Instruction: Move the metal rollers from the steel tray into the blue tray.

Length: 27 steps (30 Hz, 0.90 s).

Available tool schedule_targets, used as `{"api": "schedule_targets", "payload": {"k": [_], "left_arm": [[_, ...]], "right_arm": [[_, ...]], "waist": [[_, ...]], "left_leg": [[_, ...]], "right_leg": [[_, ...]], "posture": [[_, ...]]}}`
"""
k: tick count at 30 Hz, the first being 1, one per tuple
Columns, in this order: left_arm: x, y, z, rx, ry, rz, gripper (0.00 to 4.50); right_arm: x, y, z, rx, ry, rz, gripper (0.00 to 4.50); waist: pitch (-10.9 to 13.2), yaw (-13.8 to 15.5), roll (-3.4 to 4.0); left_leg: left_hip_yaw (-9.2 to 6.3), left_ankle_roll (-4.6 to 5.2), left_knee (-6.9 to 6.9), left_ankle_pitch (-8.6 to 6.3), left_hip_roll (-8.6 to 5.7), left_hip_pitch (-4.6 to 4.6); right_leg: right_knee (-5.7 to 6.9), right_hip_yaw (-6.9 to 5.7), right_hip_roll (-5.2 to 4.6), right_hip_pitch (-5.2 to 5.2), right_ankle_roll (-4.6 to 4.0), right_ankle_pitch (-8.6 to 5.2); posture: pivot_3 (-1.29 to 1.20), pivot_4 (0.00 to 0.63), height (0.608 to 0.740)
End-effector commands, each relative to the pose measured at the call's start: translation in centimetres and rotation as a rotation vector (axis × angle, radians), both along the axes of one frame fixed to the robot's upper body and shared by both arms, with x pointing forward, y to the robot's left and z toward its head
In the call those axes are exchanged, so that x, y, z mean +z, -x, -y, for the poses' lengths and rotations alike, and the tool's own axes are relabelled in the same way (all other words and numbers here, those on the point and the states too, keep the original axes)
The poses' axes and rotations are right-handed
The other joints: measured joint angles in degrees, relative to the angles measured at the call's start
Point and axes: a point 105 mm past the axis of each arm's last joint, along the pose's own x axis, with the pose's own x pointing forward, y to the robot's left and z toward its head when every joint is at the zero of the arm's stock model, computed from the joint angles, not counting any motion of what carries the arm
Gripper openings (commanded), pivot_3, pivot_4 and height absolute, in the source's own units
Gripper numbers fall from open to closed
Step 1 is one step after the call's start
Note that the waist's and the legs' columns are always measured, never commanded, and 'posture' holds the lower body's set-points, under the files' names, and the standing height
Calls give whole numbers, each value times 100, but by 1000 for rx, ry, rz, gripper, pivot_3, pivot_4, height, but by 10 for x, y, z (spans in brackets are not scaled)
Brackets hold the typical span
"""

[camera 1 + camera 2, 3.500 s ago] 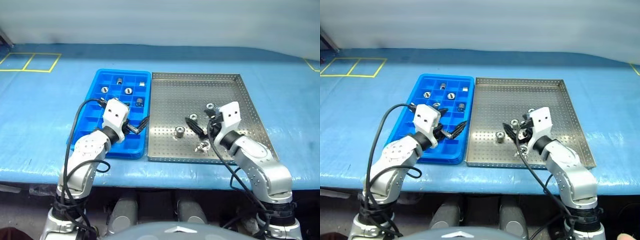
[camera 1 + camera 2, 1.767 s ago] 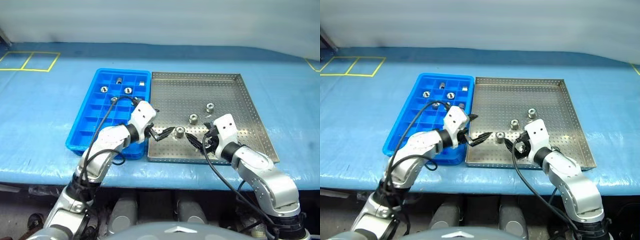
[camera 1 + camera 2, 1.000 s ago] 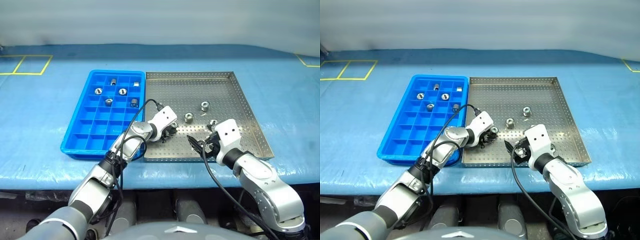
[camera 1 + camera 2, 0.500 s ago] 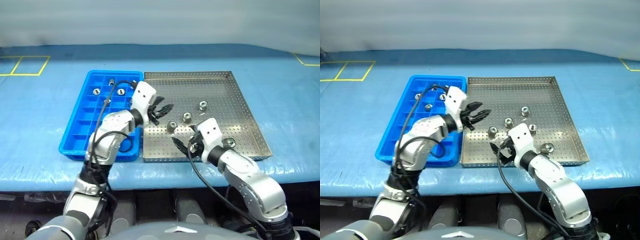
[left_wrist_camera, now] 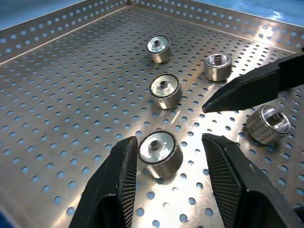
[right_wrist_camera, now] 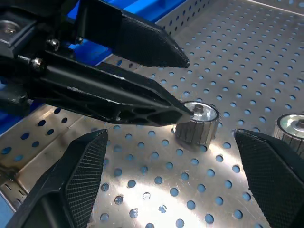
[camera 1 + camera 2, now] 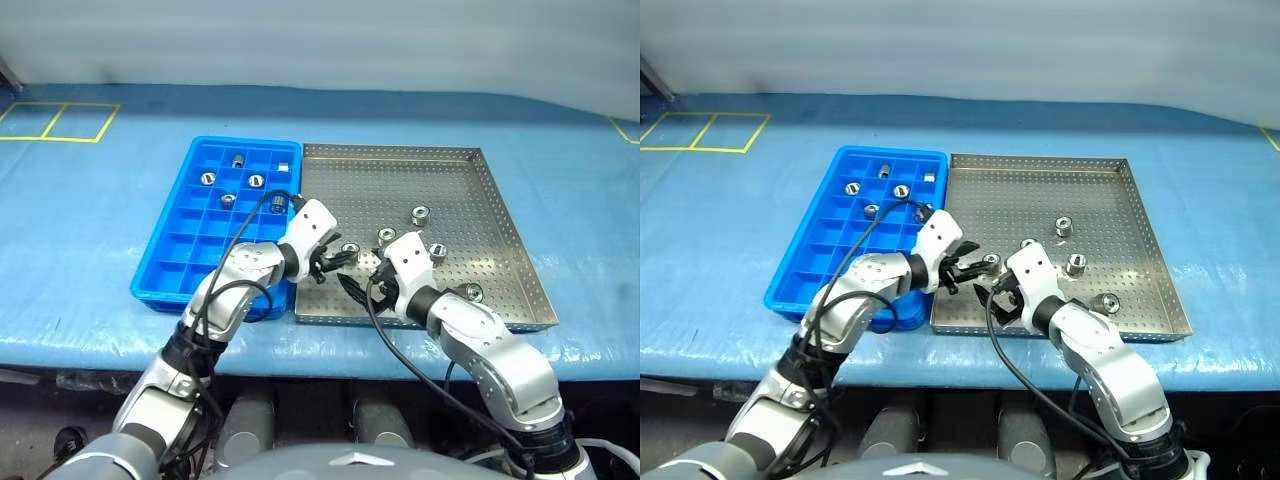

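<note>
The metal roller is upright. Next, my left gripper should grab it by its knurled cylindrical side [image 5: 166,166] to move it into the blue tray.
The steel tray [image 7: 450,180] holds several metal rollers. My left gripper [image 5: 169,142] is open low over the tray's near left part, and its fingers [image 5: 118,185] stand on either side of one upright roller [image 5: 159,151] with small gaps. My right gripper [image 6: 170,137] is wide open just beside it, pointing at the same roller [image 6: 195,124] and holding nothing. Other rollers lie at the tray's middle [image 7: 386,236], farther back [image 7: 421,213] and near its right front [image 7: 473,293]. The blue tray [image 7: 165,270] on the left has several rollers [image 7: 256,181] in its far compartments.
The two trays sit side by side on a blue table covering [image 7: 90,230]. Both grippers crowd the same spot, with the right gripper's finger [image 5: 256,85] close to my left one. Yellow floor-style markings [image 7: 60,122] lie at the far left.
My left gripper has come down from above the trays' shared edge to the roller and is now half open around it. The right gripper stays open near the same roller.
</note>
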Motion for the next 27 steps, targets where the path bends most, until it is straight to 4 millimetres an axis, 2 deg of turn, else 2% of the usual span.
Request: {"api": "schedule_targets", "payload": {"k": [1, 4, 8, 13, 16, 20, 24, 27], "left_arm": [[0, -15, 3, 58, -60, 40, 3508], [-9, -20, 7, 64, -111, 21, 3508], [-22, -16, 14, 2, -183, 1, 3508], [-27, -15, 14, -4, -204, -10, 3508], [-27, -16, 11, 16, -204, -12, 2994], [-23, -17, 8, 31, -194, -12, 1706], [-20, -18, 7, 41, -174, -7, 1714], [-4, -17, 11, 30, -93, 5, 1714]], "right_arm": [[17, 1, 10, -49, 0, 72, 4500], [18, 3, 17, -89, 4, 81, 4500], [18, 5, 19, -111, 2, 85, 4500], [19, 5, 19, -114, -1, 91, 4500], [18, 4, 20, -118, 1, 90, 4500], [17, 1, 20, -115, -1, 84, 4500], [15, -1, 17, -101, -2, 74, 4500], [12, -1, 16, -85, -1, 61, 4500]], "waist": [[0, -47, 0], [0, -106, 0], [0, -184, 0], [0, -273, 0], [0, -290, 0], [0, -290, 0], [0, -287, 0], [0, -276, 0]], "left_leg": [[0, 0, 2, 0, 0, -1], [2, 0, 0, 0, 0, -1], [2, 0, -5, 0, 0, 0], [3, 0, -2, 0, 0, -1], [3, 0, -3, 0, 1, 2], [3, 0, -3, 0, 1, 2], [3, 0, -2, 0, 1, 3], [2, 0, -3, 0, 1, 2]], "right_leg": [[-1, 0, 0, 0, 0, 0], [-1, 2, 0, -2, 0, 0], [0, 2, 0, -3, 0, 0], [0, 3, 0, -3, 1, 0], [3, 4, 0, -2, 1, 0], [4, 4, 0, -2, 1, 0], [5, 4, 0, -2, 1, 1], [6, 4, 0, -2, 1, 1]], "posture": [[-25, 150, 740], [-46, 150, 740], [-68, 150, 740], [-67, 150, 740], [-57, 150, 740], [-40, 150, 740], [-26, 150, 740], [-18, 150, 740]]}}
